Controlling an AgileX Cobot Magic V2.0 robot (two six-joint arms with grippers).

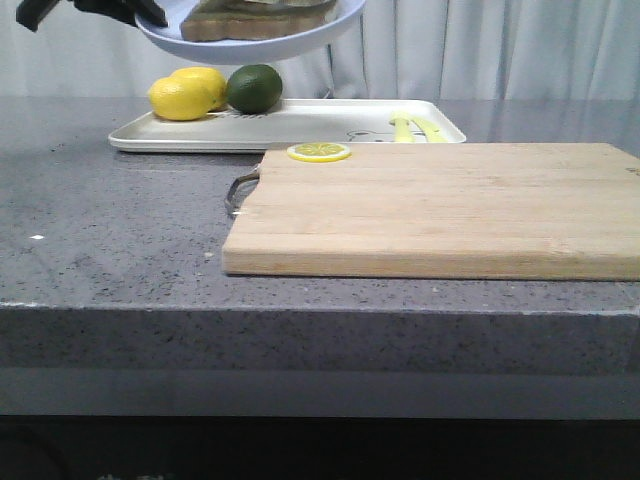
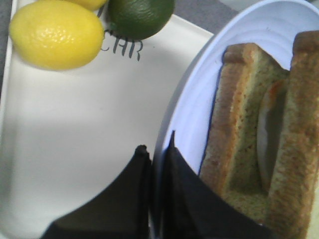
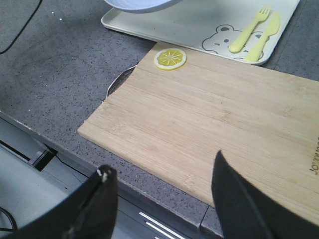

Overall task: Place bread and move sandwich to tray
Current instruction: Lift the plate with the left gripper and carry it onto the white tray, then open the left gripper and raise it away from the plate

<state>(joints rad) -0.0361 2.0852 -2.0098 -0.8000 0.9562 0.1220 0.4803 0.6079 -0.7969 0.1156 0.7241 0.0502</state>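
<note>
The pale blue plate hangs above the white tray, so my left gripper keeps hold and next brings it down onto the tray before letting go.
My left gripper is shut on the rim of the pale blue plate and holds it in the air over the left end of the white tray. On the plate lies the sandwich: two slices of brown-crusted, greenish-tan bread with a white fried egg between them. In the front view the plate and sandwich hang at the top left, above the tray, with the left gripper at the plate's left rim. My right gripper is open and empty above the table's near edge.
Two lemons and a lime sit at the tray's left end, a yellow fork and knife at its right end. A wooden cutting board lies in front of the tray, with a lemon slice on its far left corner.
</note>
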